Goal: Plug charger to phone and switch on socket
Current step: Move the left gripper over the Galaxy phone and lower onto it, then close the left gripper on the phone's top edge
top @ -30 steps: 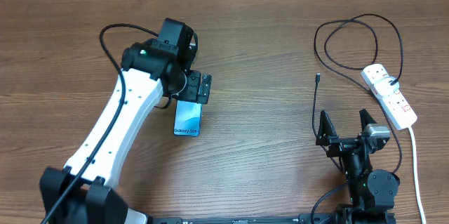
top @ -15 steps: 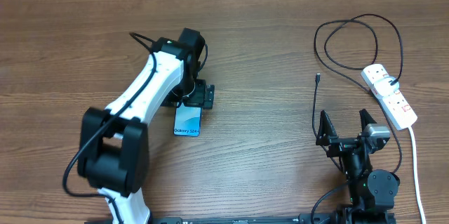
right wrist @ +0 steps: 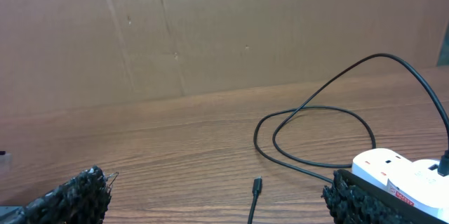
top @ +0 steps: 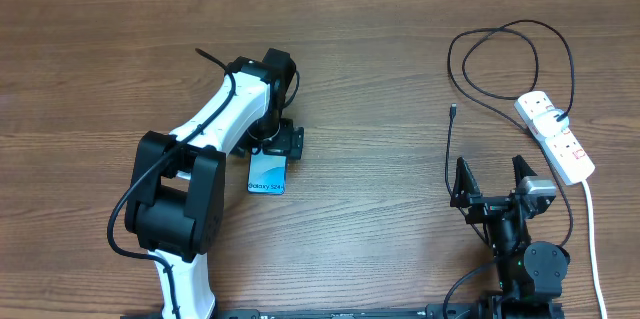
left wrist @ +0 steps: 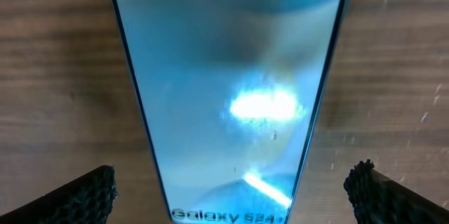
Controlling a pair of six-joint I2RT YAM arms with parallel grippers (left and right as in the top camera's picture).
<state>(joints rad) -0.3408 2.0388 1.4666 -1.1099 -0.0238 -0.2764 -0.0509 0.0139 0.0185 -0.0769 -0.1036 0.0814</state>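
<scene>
The phone [top: 267,173] should next be grabbed across its long edges by my left gripper. The lettered near end then stays free, so the phone can be handed over to my right gripper.
The phone [top: 267,173] lies flat on the wooden table, its light blue screen up. My left gripper [top: 277,140] hangs just above its far end, jaws wide open. In the left wrist view the phone [left wrist: 228,90] fills the space between the two fingertips [left wrist: 84,196], untouched. The charger, a thin black cable [top: 510,34], loops at the right and ends in a small plug [top: 452,112]. The white socket [top: 556,137] lies at the far right. My right gripper [top: 493,176] rests open near the front edge, the charger plug [right wrist: 257,185] lying between and ahead of its fingers.
A thick white cord [top: 593,229] runs from the socket toward the front right edge. A brown cardboard wall [right wrist: 210,27] stands behind the table. Bare wood lies between the phone and the charger plug.
The left arm has folded in, its elbow swinging toward the table's middle, while its gripper stays open over the phone's far end. The right arm has not moved.
</scene>
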